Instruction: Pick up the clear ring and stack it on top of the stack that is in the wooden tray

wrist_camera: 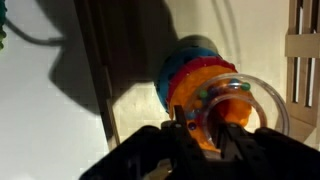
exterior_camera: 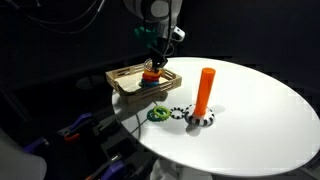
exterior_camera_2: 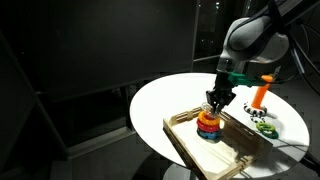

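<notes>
I need to let go of the clear ring (wrist_camera: 262, 95) now. It is close above the coloured ring stack and in line with the stack's top, so the ring would come to rest there.
The clear ring (wrist_camera: 262, 95), with small coloured beads inside it, lies over the top of the coloured ring stack (wrist_camera: 188, 72) in the wooden tray (wrist_camera: 100, 75). My gripper (wrist_camera: 201, 128) is shut on the ring's near rim, one finger inside the ring and one outside. In both exterior views the gripper (exterior_camera: 152, 62) (exterior_camera_2: 214, 103) points straight down onto the stack (exterior_camera: 150, 79) (exterior_camera_2: 209, 126) inside the tray (exterior_camera: 122, 88) (exterior_camera_2: 186, 143). The ring itself can be seen there at the gripper's fingers, on top of the stack.
The tray sits at one edge of a round white table (exterior_camera: 260, 110). An upright orange peg (exterior_camera: 205, 90) (exterior_camera_2: 259, 93) on a checkered base (exterior_camera: 203, 119) and a green ring (exterior_camera: 158, 114) stand beside the tray. The tray's wooden slats (wrist_camera: 303, 48) lie close to the stack.
</notes>
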